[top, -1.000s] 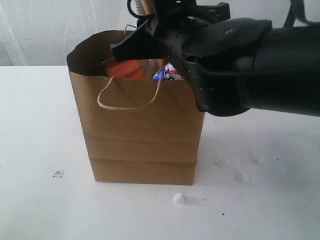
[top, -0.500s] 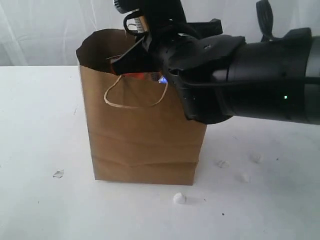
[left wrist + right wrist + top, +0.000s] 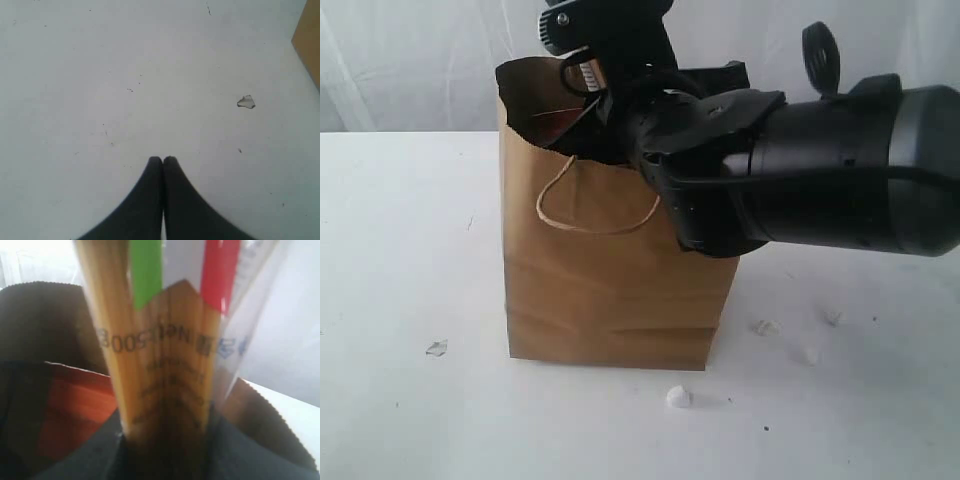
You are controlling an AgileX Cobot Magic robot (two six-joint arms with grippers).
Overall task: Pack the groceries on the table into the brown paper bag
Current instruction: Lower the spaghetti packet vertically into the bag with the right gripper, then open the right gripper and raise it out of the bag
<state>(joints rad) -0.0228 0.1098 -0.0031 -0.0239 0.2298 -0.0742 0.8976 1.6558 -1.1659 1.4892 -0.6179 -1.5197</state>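
Note:
The spaghetti packet (image 3: 165,350) stands inside the bag's opening and would stay in the bag, so my right gripper opens next.
The brown paper bag (image 3: 610,270) stands upright on the white table (image 3: 400,250), with its mouth open. My right gripper (image 3: 592,88) hangs at the bag's mouth, shut on the long spaghetti packet (image 3: 165,355), whose clear wrap carries green and red stripes. In the right wrist view the packet stands out from the gripper (image 3: 167,440) over the bag's opening (image 3: 40,315), and a pouch with an orange label (image 3: 75,410) lies inside. The big black right arm (image 3: 820,170) hides the bag's right top corner. My left gripper (image 3: 162,159) is shut and empty above bare table (image 3: 100,75).
Small white crumbs (image 3: 678,397) lie in front of the bag, and more crumbs (image 3: 765,327) lie to its right. A clear scrap (image 3: 437,348) lies left of the bag, the same scrap (image 3: 246,102) near the bag's corner (image 3: 307,40). A white curtain hangs behind.
The right arm has moved left and down into the bag's mouth with the spaghetti packet. The bag's left rim has shifted right, and the items inside are now mostly hidden.

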